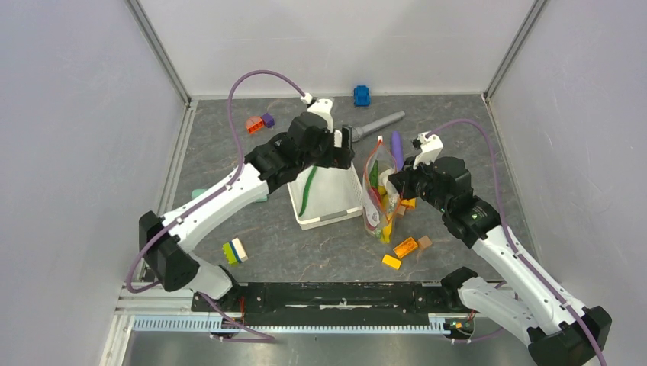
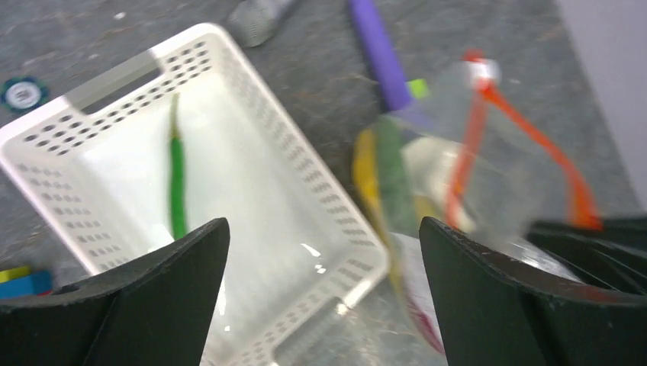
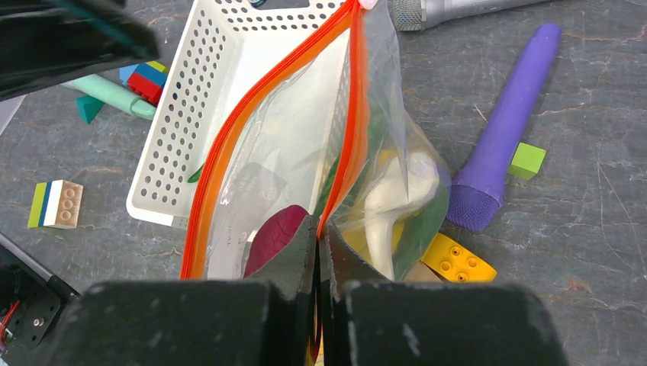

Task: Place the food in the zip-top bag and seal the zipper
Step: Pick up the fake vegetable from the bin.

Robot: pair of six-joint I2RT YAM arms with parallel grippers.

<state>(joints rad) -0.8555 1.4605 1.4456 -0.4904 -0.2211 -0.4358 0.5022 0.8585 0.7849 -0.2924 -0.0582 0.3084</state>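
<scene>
The green chili pepper needs to go lengthwise into the bag [image 1: 376, 197], so my left gripper should grab it across its body [image 1: 307, 191] and leave the stem free.
The clear zip-top bag [image 1: 376, 197] stands open beside the white basket's right side. Its orange-red zipper [image 3: 352, 122] is parted. Inside the bag I see a purple-red sweet potato [image 3: 273, 238], a whitish piece [image 3: 393, 200], and green and yellow pieces. My right gripper [image 3: 318, 229] is shut on one side of the zipper strip and holds the bag up. A slim green chili pepper lies in the basket [image 2: 252, 84]. My left gripper [image 2: 324, 229] is open and empty above the basket's right edge, next to the bag [image 2: 458, 175].
A long purple cylinder [image 3: 503, 130] and a grey microphone-like object [image 1: 378, 123] lie behind the bag. Orange and yellow blocks [image 1: 404, 248] lie in front of it. A striped block [image 1: 235, 252], a blue toy [image 1: 362, 94] and orange and purple blocks [image 1: 258, 123] are scattered around.
</scene>
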